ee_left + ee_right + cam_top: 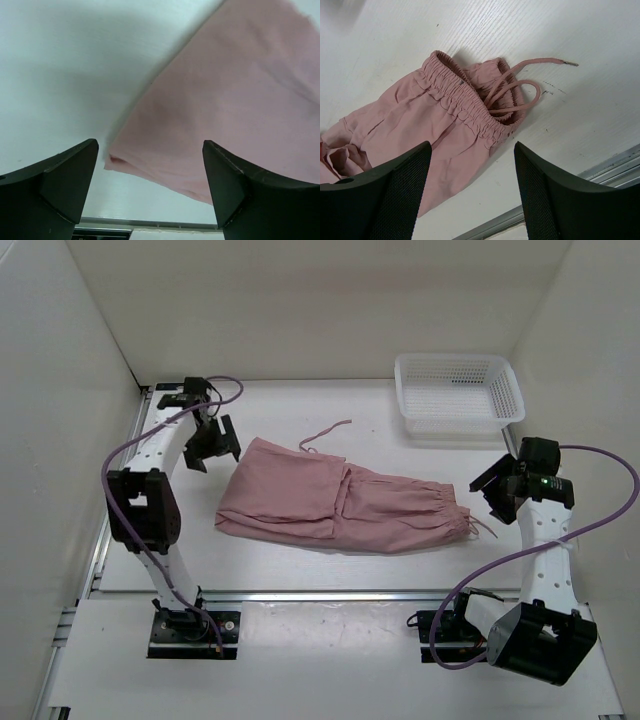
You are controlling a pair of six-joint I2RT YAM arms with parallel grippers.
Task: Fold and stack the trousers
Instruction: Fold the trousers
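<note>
My left gripper should next grab the trousers (335, 502) by the folded end (237, 486) opposite the waistband. Then I will fold that end over toward the waistband.
The dusty-pink trousers (335, 502) lie folded on the white table, waistband at the right, a loose cord trailing at the far side. My left gripper (212, 445) is open and empty, hovering just left of the trousers' left edge; in the left wrist view the near-left corner (225, 110) lies between and beyond my black fingers (65, 180). My right gripper (497, 490) is open and empty, just right of the waistband. The right wrist view shows the gathered waistband (465, 102) and drawstring cords (520, 85) ahead of my fingers (395, 195).
A white perforated basket (458, 393) stands at the back right. White walls enclose the table on the left, back and right. A metal rail (330, 593) runs along the table's near edge, with both arm bases in front of it.
</note>
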